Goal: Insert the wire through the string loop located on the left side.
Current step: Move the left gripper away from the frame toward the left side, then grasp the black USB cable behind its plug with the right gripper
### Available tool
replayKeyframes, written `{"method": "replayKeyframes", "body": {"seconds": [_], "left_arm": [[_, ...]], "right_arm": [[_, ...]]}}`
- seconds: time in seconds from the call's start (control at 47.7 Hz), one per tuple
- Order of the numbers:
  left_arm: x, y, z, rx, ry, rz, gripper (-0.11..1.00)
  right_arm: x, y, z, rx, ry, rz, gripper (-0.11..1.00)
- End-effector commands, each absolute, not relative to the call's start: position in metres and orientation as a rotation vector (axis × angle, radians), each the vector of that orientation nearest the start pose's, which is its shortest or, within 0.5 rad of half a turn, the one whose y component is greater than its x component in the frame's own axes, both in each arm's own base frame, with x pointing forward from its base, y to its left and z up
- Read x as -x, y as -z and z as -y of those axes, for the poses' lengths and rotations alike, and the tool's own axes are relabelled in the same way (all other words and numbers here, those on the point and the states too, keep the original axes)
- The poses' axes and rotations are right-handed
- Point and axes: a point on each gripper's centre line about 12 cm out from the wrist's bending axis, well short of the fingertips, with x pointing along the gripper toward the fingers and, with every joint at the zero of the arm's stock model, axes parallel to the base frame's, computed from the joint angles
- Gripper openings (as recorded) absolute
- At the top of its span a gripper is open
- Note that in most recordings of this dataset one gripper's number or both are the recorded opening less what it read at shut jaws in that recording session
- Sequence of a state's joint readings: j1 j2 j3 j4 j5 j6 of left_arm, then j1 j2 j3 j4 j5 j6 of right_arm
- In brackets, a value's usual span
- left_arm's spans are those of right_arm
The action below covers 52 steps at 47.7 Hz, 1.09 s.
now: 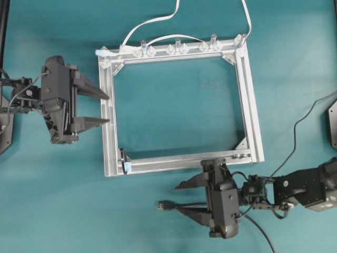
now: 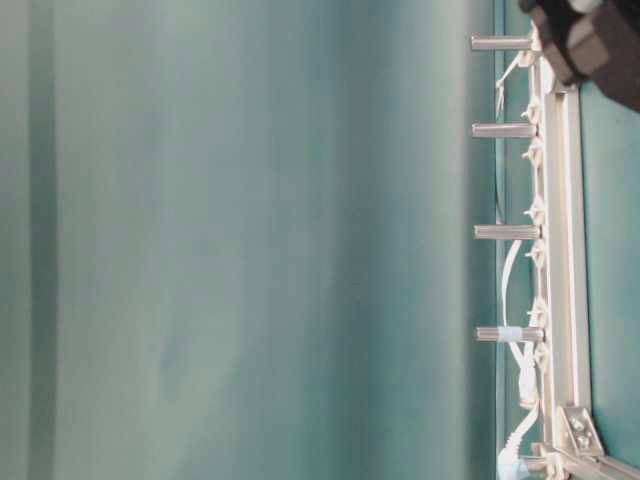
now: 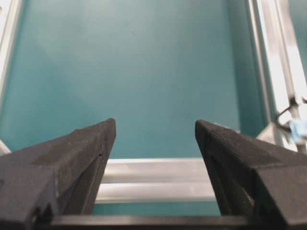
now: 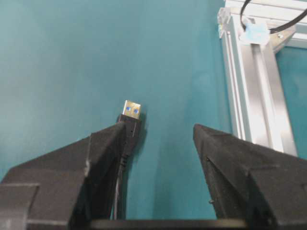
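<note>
My right gripper should first lower about 6 cm and only then close on the black USB cable behind its plug, since its fingers are still too high and centre on the tabletop beside the plug (image 1: 168, 205).
The wire's plug (image 1: 164, 205) lies on the teal table below the aluminium frame (image 1: 109, 142), and its thin black cable runs off to the right. My right gripper (image 1: 177, 197) stands open above it. In the right wrist view the plug (image 4: 130, 111) lies on the table below the fingers, near the tip of the left finger (image 4: 103, 143), with the gripper (image 4: 160, 128) clamping nothing. The string loop (image 1: 125, 159), with its pale blue tab, sits at the frame's lower left corner; it also shows as the loop (image 4: 253, 29) and the loop (image 3: 289, 115). My left gripper (image 1: 108, 109) is open and empty over the frame's left rail, as is the gripper (image 3: 155, 123).
A white flat cable (image 1: 156, 21) runs through clear clips (image 1: 176, 49) along the frame's top rail. In the table-level view the frame (image 2: 566, 230) stands at the right with small posts (image 2: 505, 130). A black mount (image 1: 333, 124) sits at the right edge.
</note>
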State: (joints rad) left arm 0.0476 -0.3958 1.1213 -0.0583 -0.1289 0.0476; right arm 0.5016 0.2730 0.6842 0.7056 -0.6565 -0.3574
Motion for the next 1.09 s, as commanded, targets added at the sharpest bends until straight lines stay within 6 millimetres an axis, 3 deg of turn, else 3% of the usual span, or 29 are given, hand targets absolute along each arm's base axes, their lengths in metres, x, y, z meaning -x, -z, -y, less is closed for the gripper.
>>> {"method": "replayKeyframes", "body": {"seconds": [0.0, 0.461, 1.069], "left_arm": [[-0.263, -0.162, -0.009, 0.03, -0.044, -0.6, 0.77], [-0.26, -0.16, -0.008, 0.03, -0.04, -0.626, 0.77], [-0.261, -0.161, -0.008, 0.03, -0.04, -0.621, 0.77]], "right_arm": [[-0.387, -0.12, -0.163, -0.06, -0.06, -0.359, 0.63], [-0.384, -0.116, -0.17, -0.076, -0.056, -0.375, 0.63], [-0.384, -0.095, -0.176, -0.057, -0.066, -0.424, 0.63]]}}
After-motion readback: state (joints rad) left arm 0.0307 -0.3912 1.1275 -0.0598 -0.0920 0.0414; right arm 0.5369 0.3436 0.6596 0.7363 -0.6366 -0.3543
